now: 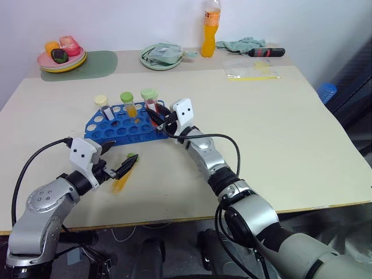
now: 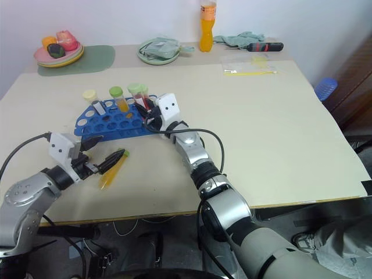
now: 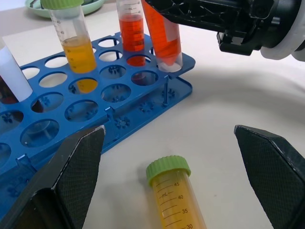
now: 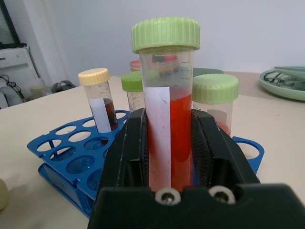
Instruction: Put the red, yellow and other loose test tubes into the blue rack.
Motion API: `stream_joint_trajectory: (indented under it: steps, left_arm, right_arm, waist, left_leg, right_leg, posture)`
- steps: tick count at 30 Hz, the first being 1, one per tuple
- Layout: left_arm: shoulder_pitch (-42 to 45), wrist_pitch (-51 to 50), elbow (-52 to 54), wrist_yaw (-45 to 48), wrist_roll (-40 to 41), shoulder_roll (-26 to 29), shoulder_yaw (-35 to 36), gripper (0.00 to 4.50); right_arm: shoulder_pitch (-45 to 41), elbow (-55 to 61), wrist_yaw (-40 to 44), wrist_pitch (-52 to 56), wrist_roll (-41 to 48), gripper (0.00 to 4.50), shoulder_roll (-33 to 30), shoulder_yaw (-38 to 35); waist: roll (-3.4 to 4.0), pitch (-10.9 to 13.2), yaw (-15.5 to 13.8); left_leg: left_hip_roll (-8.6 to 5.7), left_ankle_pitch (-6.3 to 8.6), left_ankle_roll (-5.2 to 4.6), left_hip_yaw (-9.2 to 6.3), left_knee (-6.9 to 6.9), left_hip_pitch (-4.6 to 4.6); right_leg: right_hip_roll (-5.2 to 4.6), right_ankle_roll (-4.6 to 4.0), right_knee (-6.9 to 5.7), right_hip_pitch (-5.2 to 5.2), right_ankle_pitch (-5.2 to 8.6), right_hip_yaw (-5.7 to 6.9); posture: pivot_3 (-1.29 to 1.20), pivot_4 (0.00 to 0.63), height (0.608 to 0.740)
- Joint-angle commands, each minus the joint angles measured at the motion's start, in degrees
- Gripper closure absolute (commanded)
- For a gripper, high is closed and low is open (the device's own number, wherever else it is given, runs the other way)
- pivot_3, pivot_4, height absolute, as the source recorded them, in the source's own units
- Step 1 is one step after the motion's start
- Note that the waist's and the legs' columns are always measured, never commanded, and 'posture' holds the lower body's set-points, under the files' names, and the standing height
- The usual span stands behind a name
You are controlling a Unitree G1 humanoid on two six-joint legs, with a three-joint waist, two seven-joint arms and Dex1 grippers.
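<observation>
The other red test tube's lower end is at the rack's corner hole, so the test tube would stand in the rack (image 1: 116,125). My right gripper should open.
The blue rack (image 1: 116,125) lies on the table's left half. In it stand a dark tube with a cream cap (image 1: 102,104), a yellow tube (image 1: 128,103) and a red tube (image 3: 131,33), both green-capped. My right gripper (image 1: 156,117) is shut on another red test tube (image 4: 180,124), upright, with its tip at the rack's corner hole (image 3: 167,61). A yellow test tube with a green cap (image 3: 172,195) lies on the table in front of the rack. It rests between the fingers of my open left gripper (image 1: 129,166), untouched.
Along the far edge are stacked plates with toy food (image 1: 61,57) on a green mat (image 1: 96,64), a green dish with a cloth (image 1: 161,57), a tall orange bottle (image 1: 211,29), a screwdriver (image 1: 267,52) and a plastic bag (image 1: 250,67).
</observation>
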State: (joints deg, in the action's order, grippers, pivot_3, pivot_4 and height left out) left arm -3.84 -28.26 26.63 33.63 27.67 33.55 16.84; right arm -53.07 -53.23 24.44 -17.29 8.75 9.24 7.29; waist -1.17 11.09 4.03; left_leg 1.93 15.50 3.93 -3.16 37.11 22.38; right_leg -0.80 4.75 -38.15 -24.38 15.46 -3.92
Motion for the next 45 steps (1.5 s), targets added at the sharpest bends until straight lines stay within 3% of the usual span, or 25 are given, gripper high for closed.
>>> stream_joint_trajectory:
  steps: [1,12,20,25,28,32,34,36,38,45]
  left_arm:
    - [0.8,-0.2,2.3,-0.3,1.1,0.8,1.5,0.00]
    - [0.3,-0.1,2.8,-0.7,1.3,0.7,1.8,0.00]
    - [-1.9,0.4,2.1,-0.5,1.7,0.6,4.5,0.00]
    - [-0.9,-2.6,3.4,-3.1,1.6,1.5,4.9,0.00]
    - [2.0,-10.7,5.2,-5.8,4.7,4.2,6.4,0.00]
    - [7.1,-28.7,9.1,-7.5,10.2,13.0,5.3,0.00]
    - [12.1,-40.4,11.2,-9.2,10.0,20.8,1.2,0.00]
    - [19.3,-52.1,10.1,-9.1,12.7,24.5,-2.3,0.00]
    - [27.0,-61.8,6.0,-7.4,17.1,29.3,-10.2,0.00]
    - [40.1,-64.2,1.2,-10.5,25.2,32.3,-24.9,0.00]
  right_arm:
    - [-1.7,-2.1,-1.0,-2.3,0.2,3.74,6.3,-1.2]
    - [-4.1,-7.3,-0.6,-5.9,0.6,3.74,7.3,-2.4]
    - [-0.8,-0.1,4.5,-6.1,1.5,0.05,6.5,-1.2]
    - [3.0,13.7,8.6,-2.2,1.9,0.05,3.0,1.7]
    - [8.1,27.4,13.5,6.3,2.7,0.05,-2.7,4.9]
    - [14.3,43.9,20.1,18.9,4.6,0.05,-13.1,6.3]
    - [16.8,50.9,24.4,23.6,6.1,0.05,-19.1,6.7]
    - [18.5,56.6,27.8,27.2,7.7,0.05,-24.1,6.8]
    - [19.3,60.6,30.0,30.0,9.3,0.05,-27.4,6.6]
    - [21.5,69.5,35.8,35.5,13.1,0.05,-35.0,6.7]
  waist:
    - [0.00,0.0,0.0]
    - [0.00,0.0,-0.1]
    - [0.04,0.0,0.0]
    - [0.04,0.0,-0.1]
    - [-0.02,0.0,-0.4]
    - [0.01,0.0,-0.9]
    - [-0.03,0.1,-1.1]
    - [0.01,0.1,-1.1]
    - [0.00,0.1,-0.7]
    - [0.03,0.1,-0.1]
  left_leg:
    - [0.00,0.00,0.00,0.00,0.00,0.00]
    - [-0.01,0.00,0.00,0.00,0.00,0.00]
    - [0.00,0.00,0.00,-0.01,0.00,0.00]
    - [0.00,0.00,0.00,-0.01,0.00,0.01]
    - [0.00,0.00,0.00,-0.13,0.00,0.05]
    - [-0.08,0.00,0.01,-0.15,0.03,0.06]
    - [-0.10,0.00,0.01,-0.14,0.06,0.06]
    - [-0.09,0.00,0.00,-0.16,0.02,0.03]
    - [-0.06,0.00,0.00,-0.18,-0.01,0.01]
    - [-0.04,0.00,0.00,-0.20,0.00,0.02]
  right_leg:
    - [0.00,0.00,0.00,0.00,0.00,0.00]
    - [-0.01,0.00,0.00,0.00,0.00,0.00]
    - [0.00,0.00,0.00,0.00,0.00,0.00]
    - [-0.01,0.00,0.00,-0.01,0.00,0.00]
    - [-0.02,0.00,0.03,0.02,0.00,0.07]
    - [-0.09,0.01,0.03,0.06,0.00,0.11]
    - [-0.10,0.02,0.03,0.06,0.01,0.12]
    - [-0.04,0.02,0.03,0.06,0.01,0.12]
    - [0.05,0.01,0.03,0.06,0.01,0.12]
    - [0.10,0.01,0.04,0.04,0.02,0.08]
  posture:
    - [0.00,0.150,0.740]
    - [0.00,0.150,0.740]
    - [0.00,0.150,0.740]
    - [0.00,0.150,0.740]
    - [0.00,0.150,0.740]
    - [0.00,0.150,0.740]
    - [0.00,0.150,0.740]
    - [0.00,0.150,0.740]
    - [0.00,0.150,0.740]
    - [0.00,0.150,0.740]
